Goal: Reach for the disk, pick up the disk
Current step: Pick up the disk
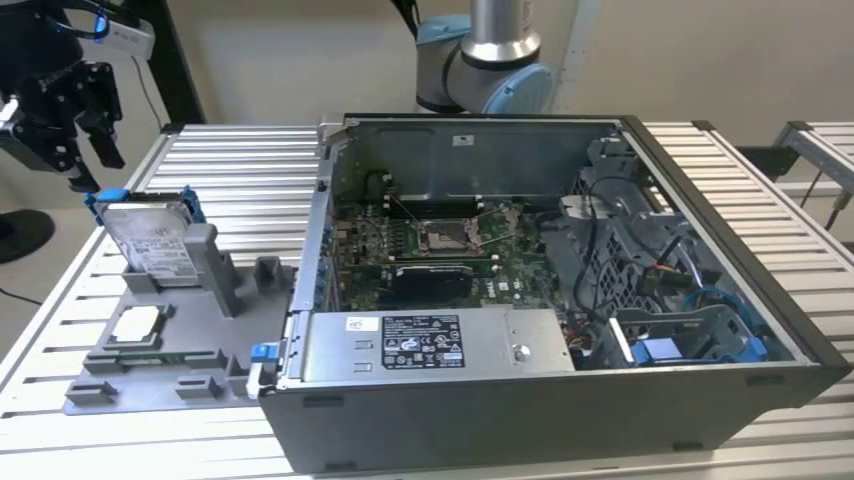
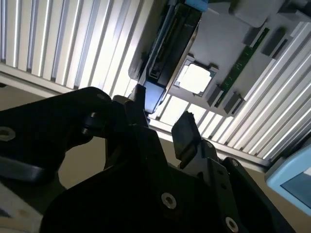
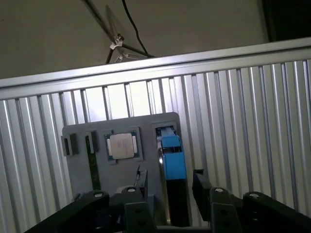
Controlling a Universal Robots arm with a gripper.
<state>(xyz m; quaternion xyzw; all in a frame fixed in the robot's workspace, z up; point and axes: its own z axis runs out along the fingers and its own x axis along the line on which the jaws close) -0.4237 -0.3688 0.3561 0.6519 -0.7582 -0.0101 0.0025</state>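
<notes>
The grey holder is around the disk's lower end. My gripper needs to grab the disk next by its blue-edged top (image 1: pixel 146 207), across the disk's flat sides.
The disk (image 1: pixel 144 240) stands on edge in a grey holder at the exterior view's left, silver with a white label and a blue frame. My black gripper (image 1: pixel 94 165) hangs above it and slightly toward the exterior view's left, apart from it. In the first wrist view the open gripper (image 3: pixel 170 182) has its two fingers on either side of the disk's blue-edged top (image 3: pixel 173 162), which lies further below. The second wrist view shows the gripper (image 2: pixel 163 114) open and empty, with the disk (image 2: pixel 172 43) seen edge-on beyond it.
The grey fixture plate (image 1: pixel 187 345) also carries a small square silver chip (image 1: pixel 138 325). An open computer case (image 1: pixel 747 330) with a long grey box (image 1: pixel 441 345) fills the middle of the slatted metal table (image 1: pixel 254 170). The table's edge and the floor lie just beyond the fixture.
</notes>
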